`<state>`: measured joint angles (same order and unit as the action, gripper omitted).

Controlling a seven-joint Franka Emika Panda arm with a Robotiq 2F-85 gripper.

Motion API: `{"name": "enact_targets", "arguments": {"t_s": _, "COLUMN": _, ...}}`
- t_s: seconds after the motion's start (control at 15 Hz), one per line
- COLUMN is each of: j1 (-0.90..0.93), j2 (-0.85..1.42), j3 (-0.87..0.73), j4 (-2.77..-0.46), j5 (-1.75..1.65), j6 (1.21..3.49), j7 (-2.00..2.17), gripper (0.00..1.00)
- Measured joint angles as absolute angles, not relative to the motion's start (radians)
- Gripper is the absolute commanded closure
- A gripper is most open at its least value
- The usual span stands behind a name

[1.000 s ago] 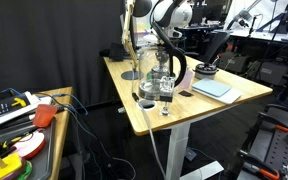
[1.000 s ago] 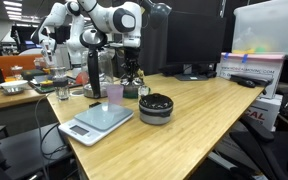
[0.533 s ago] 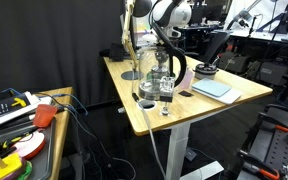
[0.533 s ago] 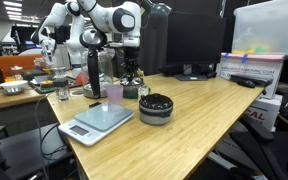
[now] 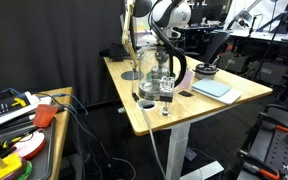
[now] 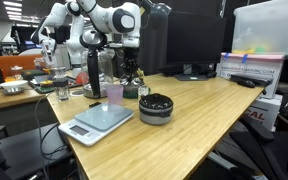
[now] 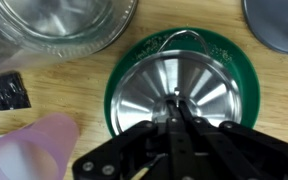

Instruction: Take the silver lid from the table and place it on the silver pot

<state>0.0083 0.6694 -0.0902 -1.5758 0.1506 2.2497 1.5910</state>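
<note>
I should open my gripper now: the silver lid's edge point(image 7: 122, 92) is on the pot's rim by the loop handle, so the lid would settle seated.
In the wrist view the silver lid point(image 7: 216, 92) lies on the silver pot, which stands on a round green plate point(image 7: 118, 80) on the wooden table. My gripper point(image 7: 177, 108) is right above the lid, and its fingers meet at the small centre knob, shut on it. The clear glass jar point(image 7: 64, 25) stands open just beyond the lid at the upper left, its shiny inside showing. In an exterior view my gripper point(image 6: 131, 82) is down at the table beside the jar. The jar with its black curved handle also shows in an exterior view point(image 5: 158, 82).
A pink cup point(image 7: 32, 150) stands close to the lid, also seen in an exterior view point(image 6: 114, 94). A grey-blue scale pad point(image 7: 280, 25) point(image 6: 97, 121) lies beside it. A dark round black-rimmed object point(image 6: 156, 107) and a small glass point(image 5: 166, 100) are on the table.
</note>
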Motion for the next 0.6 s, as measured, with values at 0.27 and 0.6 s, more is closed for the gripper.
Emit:
{"name": "enact_targets", "arguments": {"t_s": 0.27, "j1": 0.008, "j2": 0.670, "j3": -0.090, "j4": -1.574, "j5": 0.151, "j6": 2.238, "j7": 1.592, "gripper": 0.45}}
{"name": "enact_targets", "arguments": {"t_s": 0.6, "j1": 0.008, "j2": 0.665, "j3": -0.080, "j4": -1.547, "j5": 0.155, "j6": 2.241, "j7": 1.583, "gripper": 0.09}}
